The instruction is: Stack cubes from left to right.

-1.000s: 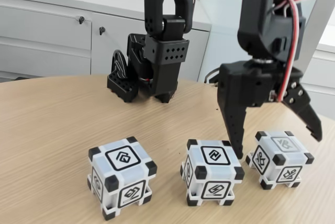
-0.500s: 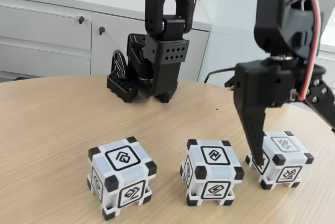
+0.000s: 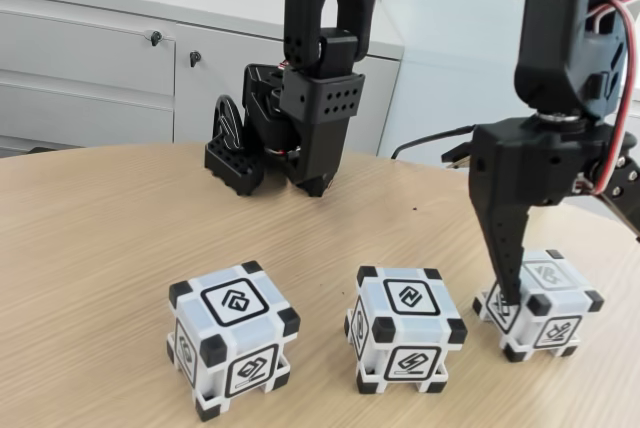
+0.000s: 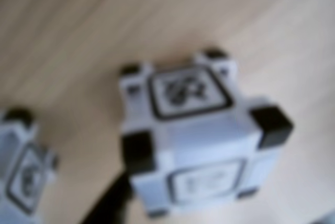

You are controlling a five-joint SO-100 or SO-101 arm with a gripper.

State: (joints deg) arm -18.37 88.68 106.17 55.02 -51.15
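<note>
The stack should be built on another cube (image 3: 234,301), so I next need to use my gripper to pick up the white cube nearest to my fingers by its opposite symbol-marked sides.
Three white cubes with black corners stand in a row on the wooden table in the fixed view: the left cube (image 3: 233,352), the middle cube (image 3: 405,340) and the right cube (image 3: 543,305). My gripper (image 3: 575,276) hangs over the right cube, open, with one black finger (image 3: 506,258) down against the cube's left side. The other finger runs off the right edge of the picture. In the blurred wrist view the right cube (image 4: 201,135) sits close below the camera, a dark fingertip (image 4: 107,208) shows at its lower left, and the middle cube (image 4: 23,174) is at the left edge.
A black arm base and motor block (image 3: 300,118) stands at the back of the table (image 3: 100,238) behind the left and middle cubes. White cabinets (image 3: 90,58) lie beyond the table's rounded far edge. A cable (image 3: 430,140) trails behind my arm.
My gripper has moved right and down. Its left finger went from between the middle and right cubes to the right cube's left side, and the other finger slid out of frame.
</note>
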